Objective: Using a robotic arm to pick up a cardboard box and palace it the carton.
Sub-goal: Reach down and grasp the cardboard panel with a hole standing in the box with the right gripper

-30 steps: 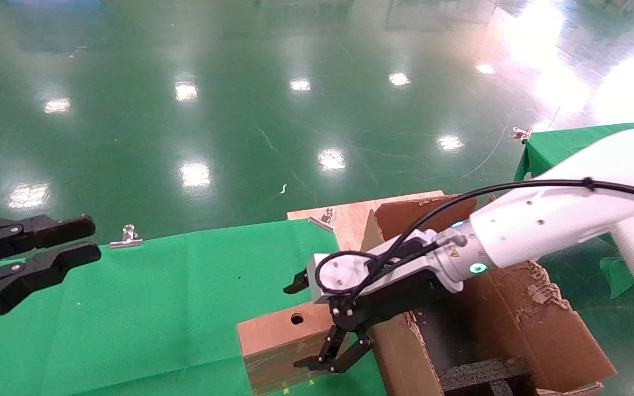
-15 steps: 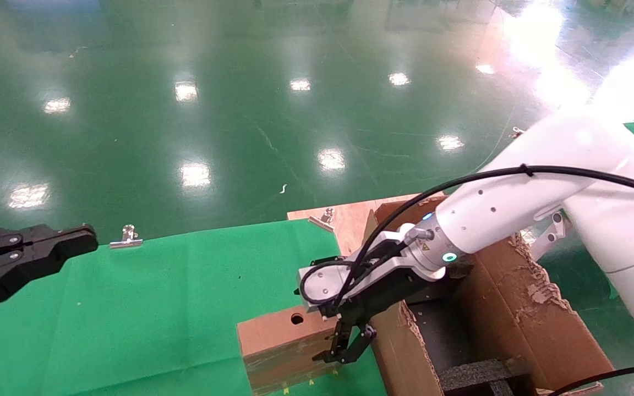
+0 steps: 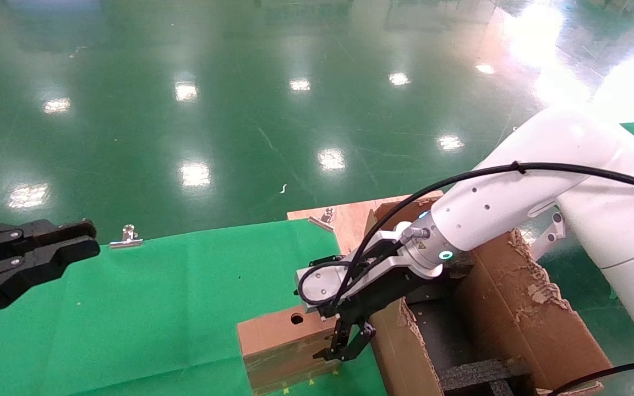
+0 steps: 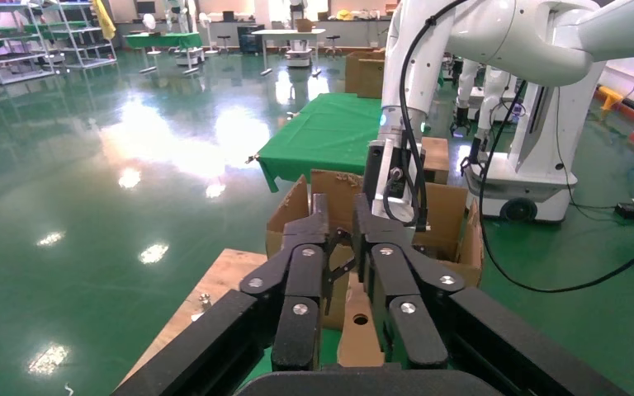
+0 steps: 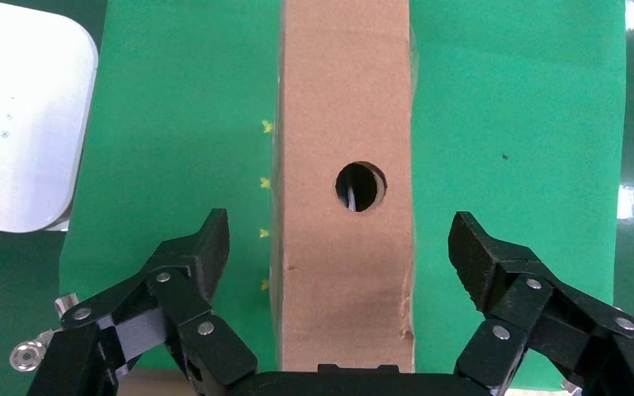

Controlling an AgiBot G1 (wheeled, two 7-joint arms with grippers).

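Note:
The cardboard box stands with its narrow side point(image 5: 347, 107) up, so the robot's right gripper should next pick it up across the width, by its two broad sides.
The small brown cardboard box point(image 3: 278, 335) stands on the green cloth, narrow face with its round hole up. It also shows in the right wrist view point(image 5: 347, 124) and the left wrist view point(image 4: 357, 338). The white robotic arm point(image 3: 493, 214) reaches from the right. Its right gripper point(image 3: 342, 352) is open and straddles the box's near end point(image 5: 343, 247), one finger on each side and not touching it. The large carton point(image 3: 520, 319) with torn flaps and black foam point(image 3: 476, 374) stands just right of the box. My left gripper point(image 3: 83, 242) hovers at the far left, empty, its jaws a narrow gap apart.
Green cloth point(image 3: 174, 308) covers the table. A bare wooden board point(image 3: 350, 217) lies behind the carton. Metal clips point(image 3: 128, 236) sit on the far edge. A second green table point(image 3: 559, 143) stands at the back right, with shiny green floor beyond.
The right arm swung left and lowered, bringing its open gripper down around the box's end. The left gripper's jaws narrowed from a small gap to a smaller one.

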